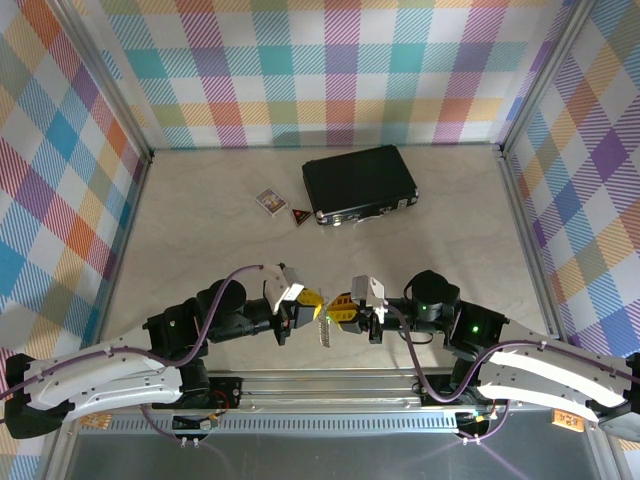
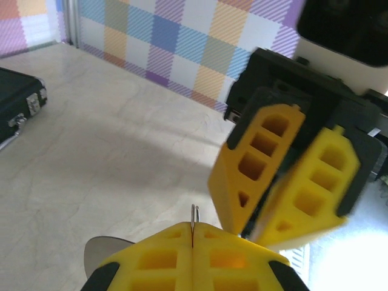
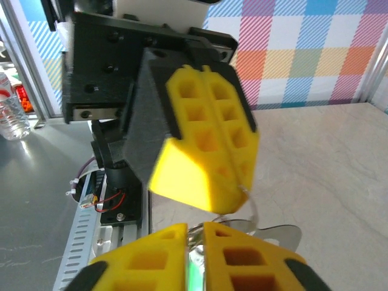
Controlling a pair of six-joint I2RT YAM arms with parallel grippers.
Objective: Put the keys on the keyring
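Observation:
The keyring's wire is shut between the left gripper's fingers and the key would hang from the keyring, so the robot's right gripper needs to open.
My two grippers meet just above the table's near edge. The left gripper [image 1: 312,303] [image 2: 193,229] is shut on the keyring [image 2: 193,214], whose thin double wire pokes up between its yellow fingertips. The ring's bumpy strip [image 1: 322,331] hangs below the two grippers. The right gripper [image 1: 338,308] [image 3: 195,229] holds the keyring's green tag, which glows between its pads. In the right wrist view the ring's wire [image 3: 252,205] curves down from the left gripper's fingers [image 3: 209,139] to a flat silvery piece [image 3: 276,233] right at the right fingertips. The key's blade is hidden.
A black case [image 1: 360,183] [image 2: 15,103] lies at the back of the table. A small patterned card box [image 1: 270,202] and a red triangular tag [image 1: 301,214] sit to its left. Checked walls enclose the table on three sides.

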